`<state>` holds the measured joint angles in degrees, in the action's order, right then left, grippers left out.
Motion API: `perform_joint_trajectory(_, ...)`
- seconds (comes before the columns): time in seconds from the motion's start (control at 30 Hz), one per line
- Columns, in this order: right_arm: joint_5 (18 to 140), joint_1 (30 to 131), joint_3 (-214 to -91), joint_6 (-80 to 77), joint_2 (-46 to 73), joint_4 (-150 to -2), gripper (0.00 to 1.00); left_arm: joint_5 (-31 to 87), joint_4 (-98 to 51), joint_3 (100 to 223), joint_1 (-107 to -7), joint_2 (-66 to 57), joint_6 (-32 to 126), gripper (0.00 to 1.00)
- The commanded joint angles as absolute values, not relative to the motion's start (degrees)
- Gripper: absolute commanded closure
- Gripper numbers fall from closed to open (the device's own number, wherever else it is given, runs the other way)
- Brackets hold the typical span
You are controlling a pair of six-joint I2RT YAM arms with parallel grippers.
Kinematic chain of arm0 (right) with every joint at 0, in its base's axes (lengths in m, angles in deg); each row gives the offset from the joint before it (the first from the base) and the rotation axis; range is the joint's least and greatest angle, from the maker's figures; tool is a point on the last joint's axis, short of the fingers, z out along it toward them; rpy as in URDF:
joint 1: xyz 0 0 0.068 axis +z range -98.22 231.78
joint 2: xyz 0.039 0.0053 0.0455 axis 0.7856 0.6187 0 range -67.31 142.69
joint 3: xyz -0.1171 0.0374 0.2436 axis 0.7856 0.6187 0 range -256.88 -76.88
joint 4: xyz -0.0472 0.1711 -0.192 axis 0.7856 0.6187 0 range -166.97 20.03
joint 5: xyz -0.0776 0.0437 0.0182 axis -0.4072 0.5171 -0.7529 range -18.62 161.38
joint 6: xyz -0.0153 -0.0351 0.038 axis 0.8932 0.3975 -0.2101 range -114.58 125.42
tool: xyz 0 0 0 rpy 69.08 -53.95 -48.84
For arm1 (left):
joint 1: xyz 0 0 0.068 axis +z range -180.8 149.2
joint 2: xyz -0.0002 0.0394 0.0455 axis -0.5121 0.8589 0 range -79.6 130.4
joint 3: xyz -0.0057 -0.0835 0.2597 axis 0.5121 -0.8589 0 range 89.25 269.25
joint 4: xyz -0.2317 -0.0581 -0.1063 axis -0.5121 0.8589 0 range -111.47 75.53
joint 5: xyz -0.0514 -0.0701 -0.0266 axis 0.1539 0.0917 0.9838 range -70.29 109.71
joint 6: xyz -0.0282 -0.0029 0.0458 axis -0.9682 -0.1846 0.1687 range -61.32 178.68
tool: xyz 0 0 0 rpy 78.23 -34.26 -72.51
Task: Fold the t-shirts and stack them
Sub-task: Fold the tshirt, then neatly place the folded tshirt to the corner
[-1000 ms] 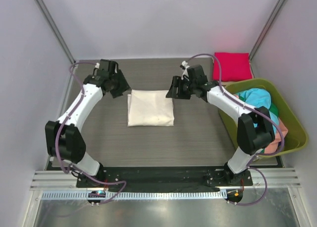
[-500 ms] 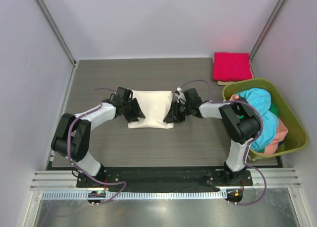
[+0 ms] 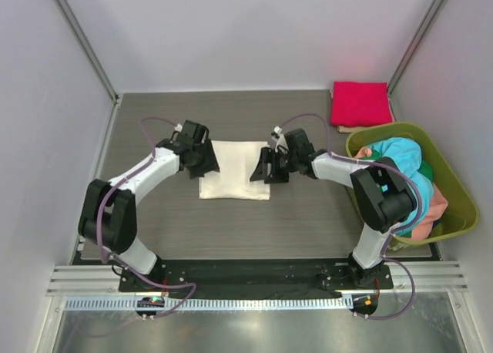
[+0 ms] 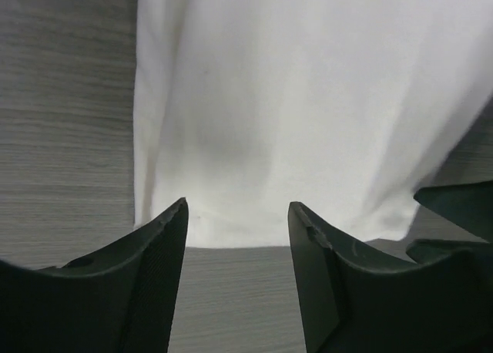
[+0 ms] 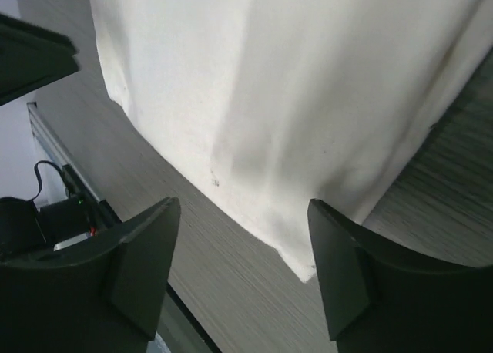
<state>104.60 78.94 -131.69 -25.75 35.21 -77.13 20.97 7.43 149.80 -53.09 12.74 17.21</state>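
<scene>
Next, my right gripper grabs the folded cream-white t-shirt's corner between its fingers, which leaves that t-shirt's body free to lay on the magenta-red t-shirt [image 3: 360, 103].
A folded cream-white t-shirt [image 3: 235, 169] lies flat in the middle of the table. My left gripper [image 3: 206, 162] is low at its left edge and my right gripper [image 3: 264, 166] at its right edge. In the left wrist view the gripper [image 4: 237, 214] is open, bare table between its fingers and the shirt's hem [image 4: 308, 99] just past the tips. The right gripper [image 5: 243, 214] is also open, with a corner of the shirt [image 5: 293, 83] lying between the tips, not pinched. A folded magenta-red t-shirt [image 3: 360, 103] rests at the back right.
An olive-green basket [image 3: 454, 185] stands at the right, holding crumpled turquoise [image 3: 397, 152], green [image 3: 424, 170] and salmon [image 3: 433, 206] shirts. Grey walls enclose the table on three sides. The right arm's elbow is close to the basket's rim.
Both arms dropped from beside the white shirt's far corners to its left and right edges, then shifted slightly towards the far side. The shirt stays flat in place.
</scene>
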Motion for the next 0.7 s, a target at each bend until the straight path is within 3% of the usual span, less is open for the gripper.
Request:
perform_joint_trajectory(0.0, 96.0, 78.1, -139.8, -19.7, 29.7, -66.7, 0.24, 15.0, 18.1, 158.9, -55.2, 4.1, 20.6, 0.43)
perform_joint_trajectory(0.13, 93.0, 75.3, -147.3, -18.5, 31.5, -62.6, 0.16, 16.5, 25.1, 163.0, -55.6, -4.2, 24.0, 0.38)
perform_joint_trajectory(0.3, 92.6, 71.0, -152.9, -17.8, 38.0, -62.0, 0.13, 6.0, 32.1, 161.2, -55.7, -12.6, 31.2, 0.29)
perform_joint_trajectory(0.5, 93.1, 69.9, -161.2, -15.9, 48.2, -61.5, 0.13, -1.5, 28.7, 149.7, -55.6, -19.4, 33.7, 0.28)
perform_joint_trajectory(0.67, 96.2, 69.9, -165.3, -16.5, 55.2, -61.6, 0.14, -1.4, 27.7, 149.9, -55.5, -19.6, 33.4, 0.28)
